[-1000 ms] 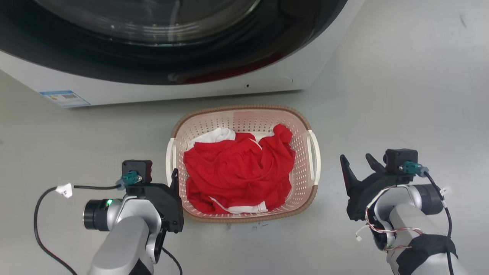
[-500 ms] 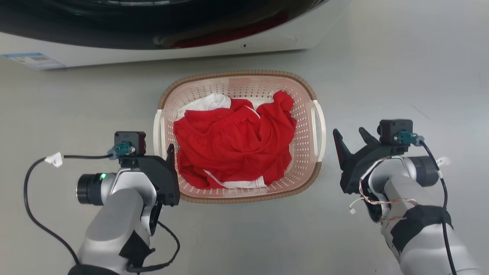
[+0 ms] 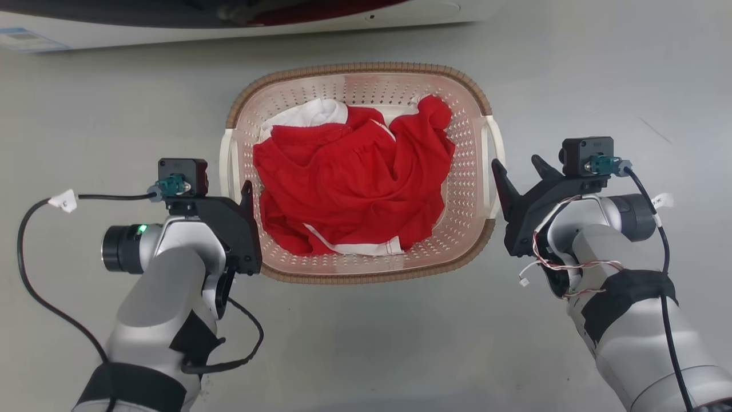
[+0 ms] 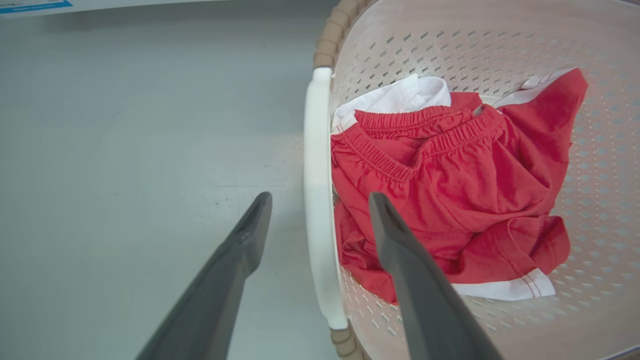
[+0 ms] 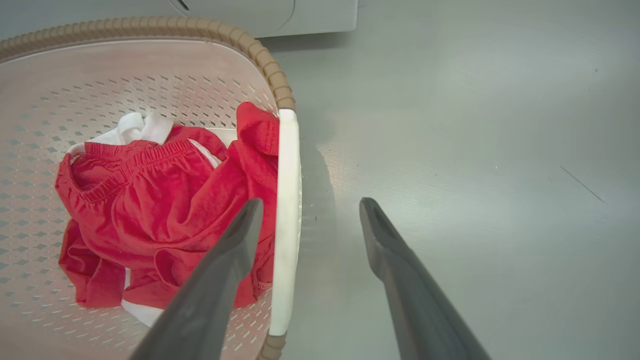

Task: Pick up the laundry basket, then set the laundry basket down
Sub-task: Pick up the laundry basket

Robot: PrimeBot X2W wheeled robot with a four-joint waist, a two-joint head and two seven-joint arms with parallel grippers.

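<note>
My left gripper grabs the laundry basket by its white side handle [image 3: 225, 161] next. Then it lifts the laundry basket with the clothes [image 3: 354, 183] inside.
The laundry basket [image 3: 354, 70], pale pink with a brown rim, sits on the grey floor holding red and white clothes [image 3: 354, 183]. My left gripper [image 3: 243, 197] is open at the basket's left white handle [image 3: 227, 166]. In the left wrist view, that gripper [image 4: 320, 200] has one finger outside the handle [image 4: 317, 165] and one over the clothes. My right gripper [image 3: 517, 171] is open at the right handle [image 3: 496, 154]. The right wrist view shows its fingers [image 5: 311, 202] either side of that handle [image 5: 287, 200]. Neither gripper touches the basket.
The white base of the washer [image 3: 171, 34] runs along the top edge, just behind the basket. Bare grey floor [image 3: 366, 343] lies in front of the basket and to both sides. A black cable [image 3: 34, 286] loops off my left wrist.
The camera has moved, so the washer slides up out of the picture and the basket looks larger. Both open grippers have closed in on the basket's side handles.
</note>
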